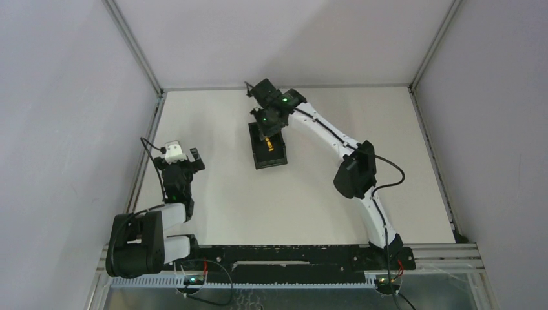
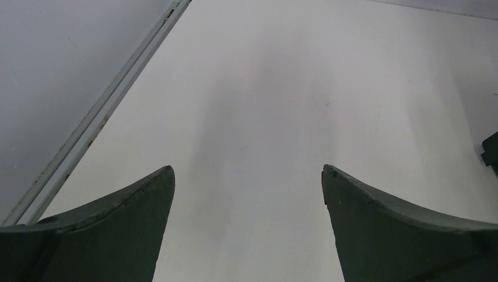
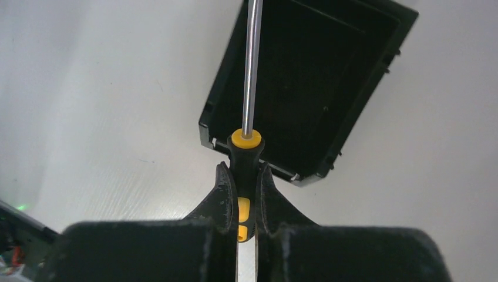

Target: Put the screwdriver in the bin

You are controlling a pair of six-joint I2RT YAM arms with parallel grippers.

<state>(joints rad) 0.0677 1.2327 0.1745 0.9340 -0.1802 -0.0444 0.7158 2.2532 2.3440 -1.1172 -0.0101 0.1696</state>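
My right gripper should lower the screwdriver in before it lets go. The screwdriver hangs well above the bottom of the bin, so it would drop in if I opened now.
My right gripper is shut on the black and yellow handle of the screwdriver, also seen in the top view. Its thin metal shaft points forward over the black rectangular bin. The bin lies on the table at centre, just below the gripper, which hovers above its far end. The gripper shows in the right wrist view with its fingers pressed on the handle. My left gripper is open and empty at the left side; in the left wrist view only bare table lies between its fingers.
The table is walled by grey panels with metal rails at the left and right edges. The right arm's elbow stands over the table's right half. A dark corner of the bin shows at the right edge of the left wrist view.
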